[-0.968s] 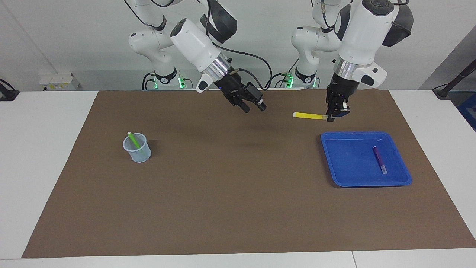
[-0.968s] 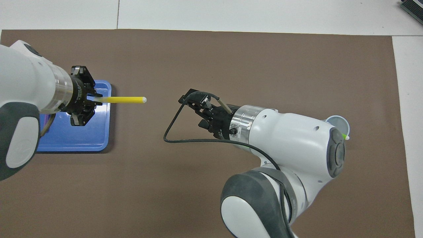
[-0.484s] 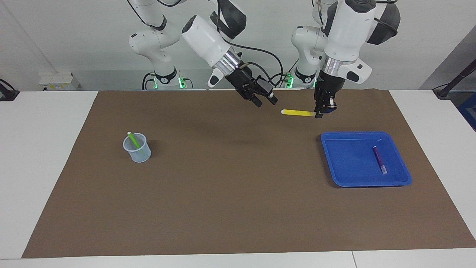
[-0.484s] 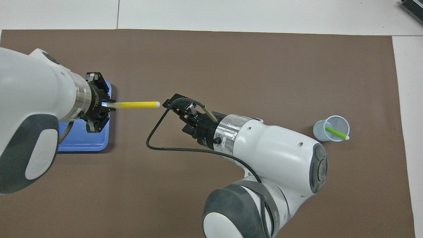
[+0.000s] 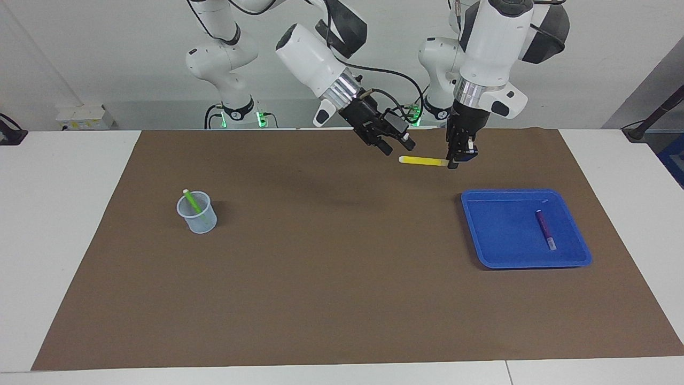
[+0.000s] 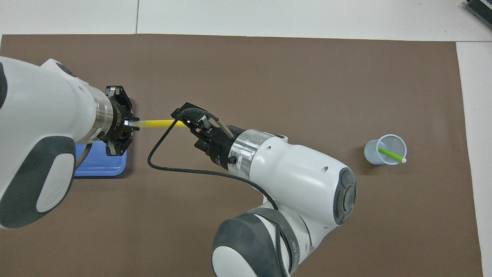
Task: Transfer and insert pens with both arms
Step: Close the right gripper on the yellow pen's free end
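Note:
The right gripper next needs to grip the yellow pen by its free yellow end point(image 6: 178, 124) to transfer it, since the left gripper's fingers cover the pen's whitish end.
My left gripper point(image 5: 460, 158) is shut on the whitish end of the yellow pen point(image 5: 423, 160) and holds it level in the air above the brown mat. It also shows in the overhead view point(image 6: 130, 124), with the yellow pen point(image 6: 157, 123) pointing at my right gripper point(image 6: 180, 115). My right gripper point(image 5: 397, 148) is open, just above the pen's free end, its fingers apart from it. The green pen point(image 5: 192, 203) leans in the clear cup point(image 5: 197, 216). The purple pen point(image 5: 545, 229) lies in the blue tray point(image 5: 497, 235).
The cup point(image 6: 385, 149) stands toward the right arm's end of the mat, the tray point(image 6: 100, 169) toward the left arm's end, partly under the left arm. The white bases of my two arms with green lights point(image 5: 235, 115) stand at the robots' edge of the table.
The left gripper has carried the yellow pen away from the tray toward the middle. The right gripper has risen and moved toward it, closing the gap to the pen's free end.

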